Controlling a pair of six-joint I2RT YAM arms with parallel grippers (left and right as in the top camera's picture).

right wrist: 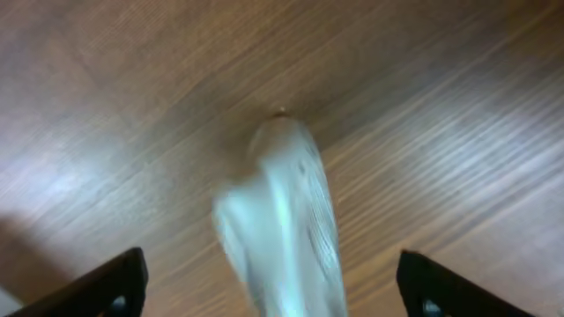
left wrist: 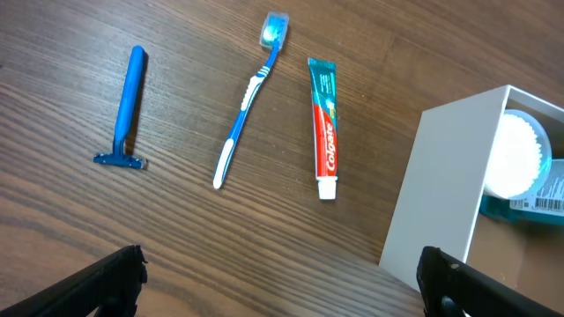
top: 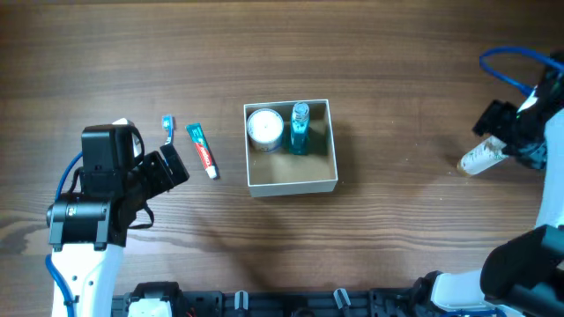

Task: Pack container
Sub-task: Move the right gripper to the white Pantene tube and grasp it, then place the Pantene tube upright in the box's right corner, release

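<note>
My right gripper needs to grab the white tube by its body [top: 493,151], so that the tube's end stays free to go into the container [top: 293,186] beside the blue bottle.
The container [top: 293,186] is a square white-walled box with a tan inside, at mid-table. It holds a white round jar [top: 264,129] and a blue bottle [top: 300,128]. Its white wall [left wrist: 441,185] shows in the left wrist view. A toothpaste tube [top: 202,151], a blue toothbrush [top: 167,126] and, in the left wrist view, a blue razor [left wrist: 126,110] lie left of it. My left gripper [top: 176,167] is open and empty above the table near them. My right gripper [top: 500,132] is open, its fingers on either side of a white tube [right wrist: 282,220] at the far right.
In the left wrist view the toothbrush [left wrist: 249,110] and toothpaste [left wrist: 323,123] lie at an angle to each other on bare wood. The white tube [top: 480,158] lies near the table's right edge. Black fixtures line the front edge [top: 264,304].
</note>
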